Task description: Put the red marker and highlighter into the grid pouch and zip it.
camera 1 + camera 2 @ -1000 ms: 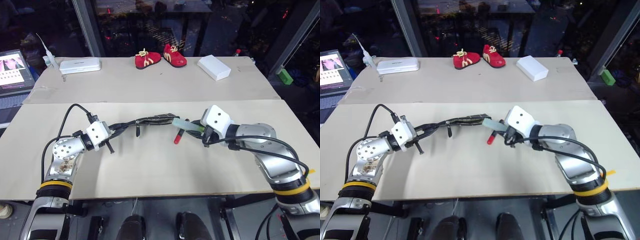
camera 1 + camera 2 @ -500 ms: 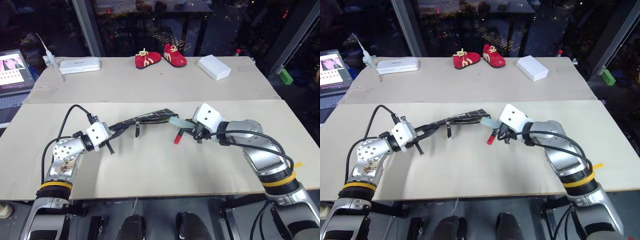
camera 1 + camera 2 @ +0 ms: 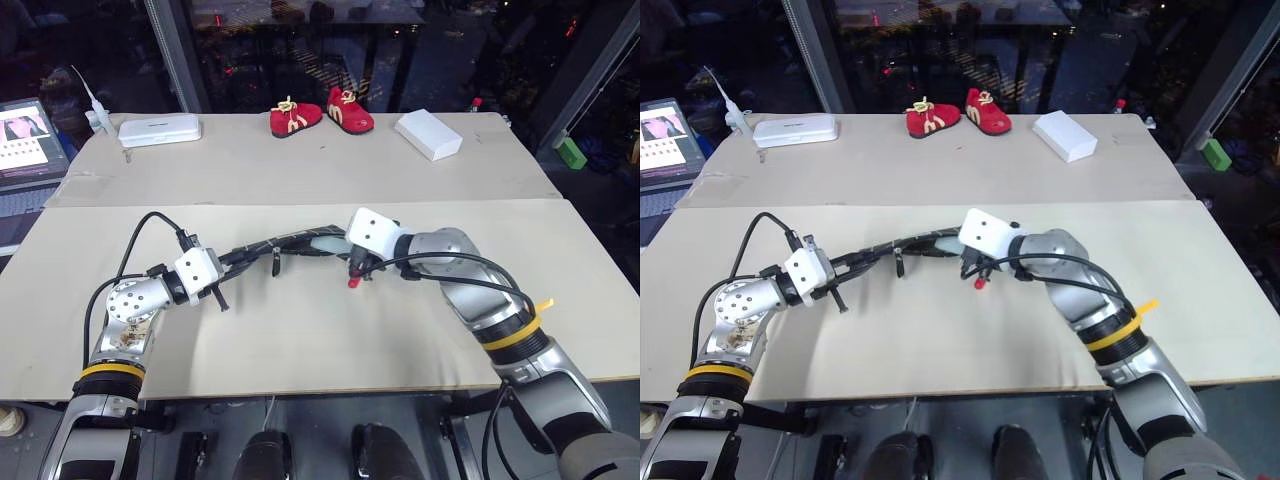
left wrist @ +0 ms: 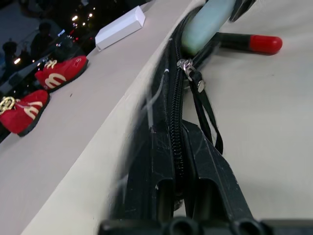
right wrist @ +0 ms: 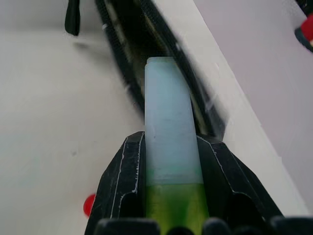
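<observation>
The highlighter's pale end (image 5: 164,73) barely enters the pouch's opening (image 5: 142,36), so it is too early to release. My right gripper moves the highlighter farther in next.
The grid pouch (image 3: 290,240) hangs edge-up just above the table, and its zipper (image 4: 172,122) stands open along the top. My left gripper (image 3: 222,268) is shut on the pouch's left end. My right gripper (image 5: 171,142) is shut on the highlighter (image 5: 168,122), holding it by the green part. The highlighter's pale end (image 3: 326,241) lies at the open right end of the pouch. The red marker (image 4: 254,43) lies on the table just beside that end, partly under my right gripper, with its red tip (image 3: 352,283) showing.
Along the far edge of the table stand a pair of red shoes (image 3: 320,115), a white box (image 3: 428,134) and a white case (image 3: 160,130). A laptop (image 3: 28,140) sits at the far left. A green block (image 3: 571,152) lies off the table's right side.
My right gripper has carried the highlighter left, bringing its pale end up to the pouch's open end. The left gripper and the marker have stayed put.
</observation>
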`<state>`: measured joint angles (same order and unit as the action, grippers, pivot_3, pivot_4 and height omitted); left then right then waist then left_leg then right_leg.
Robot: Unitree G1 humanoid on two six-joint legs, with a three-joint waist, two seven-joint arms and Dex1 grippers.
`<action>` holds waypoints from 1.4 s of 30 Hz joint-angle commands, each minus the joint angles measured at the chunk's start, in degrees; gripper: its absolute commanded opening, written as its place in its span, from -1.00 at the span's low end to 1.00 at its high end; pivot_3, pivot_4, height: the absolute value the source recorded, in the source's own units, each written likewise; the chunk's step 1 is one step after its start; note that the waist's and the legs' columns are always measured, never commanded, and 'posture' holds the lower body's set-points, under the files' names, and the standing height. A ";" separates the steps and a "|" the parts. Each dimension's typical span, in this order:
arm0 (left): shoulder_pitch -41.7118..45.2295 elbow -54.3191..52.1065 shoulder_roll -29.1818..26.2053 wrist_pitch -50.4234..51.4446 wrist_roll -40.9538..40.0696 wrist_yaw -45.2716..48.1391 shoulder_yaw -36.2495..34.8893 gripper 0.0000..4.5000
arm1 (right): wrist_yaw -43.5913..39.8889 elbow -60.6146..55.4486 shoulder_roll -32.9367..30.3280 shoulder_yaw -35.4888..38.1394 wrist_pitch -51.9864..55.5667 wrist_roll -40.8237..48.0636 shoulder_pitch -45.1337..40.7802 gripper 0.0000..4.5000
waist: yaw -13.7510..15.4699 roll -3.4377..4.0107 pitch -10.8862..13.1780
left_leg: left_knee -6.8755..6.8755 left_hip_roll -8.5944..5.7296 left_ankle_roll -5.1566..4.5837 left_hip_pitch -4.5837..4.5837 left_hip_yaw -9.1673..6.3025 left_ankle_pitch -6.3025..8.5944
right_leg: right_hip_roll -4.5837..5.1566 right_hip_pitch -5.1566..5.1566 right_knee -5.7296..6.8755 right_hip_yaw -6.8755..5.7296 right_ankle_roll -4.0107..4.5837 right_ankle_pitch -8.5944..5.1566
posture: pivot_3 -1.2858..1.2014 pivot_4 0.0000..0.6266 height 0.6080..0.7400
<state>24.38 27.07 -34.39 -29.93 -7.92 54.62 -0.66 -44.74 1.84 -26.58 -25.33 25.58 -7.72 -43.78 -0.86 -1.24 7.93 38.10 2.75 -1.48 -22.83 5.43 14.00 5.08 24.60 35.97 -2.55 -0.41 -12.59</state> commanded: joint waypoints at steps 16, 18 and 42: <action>-0.23 -3.07 0.05 -0.13 -1.15 -0.07 -0.18 -1.00 | 1.37 9.90 10.33 -5.69 -14.66 -7.14 -4.99 -0.52 | -0.11 0.01 0.00 | 0.01 0.02 0.02 -0.03 0.00 -0.01 | 0.00 0.01 0.09 -0.04 0.01 0.01 | 0.03 -0.52 1.00; -0.59 -3.36 0.05 -0.13 -1.20 -0.18 -0.28 -1.00 | 1.06 10.03 10.38 -4.66 -14.46 -6.75 -4.84 -0.07 | 0.00 0.01 0.00 | 0.01 0.01 0.02 -0.03 0.00 -0.01 | 0.01 0.01 0.09 -0.04 0.01 0.01 | 0.03 -0.52 1.00; -3.33 -8.32 -0.22 3.43 -0.81 -3.45 -1.22 -1.00 | 15.23 -12.67 10.10 26.85 27.08 16.36 8.82 0.93 | -0.03 0.00 0.00 | 0.00 0.05 0.03 0.21 -0.11 -0.01 | 0.02 -0.17 0.10 -0.04 0.04 0.01 | 0.03 -0.52 1.00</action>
<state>21.05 21.77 -33.85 -27.19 -7.97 52.11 -0.60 -35.98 -9.72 -18.18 0.10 50.43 9.98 -34.43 -0.89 -1.23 7.93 38.10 2.82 -1.43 -22.62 5.32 13.98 5.09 24.45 36.08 -2.58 -0.37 -12.58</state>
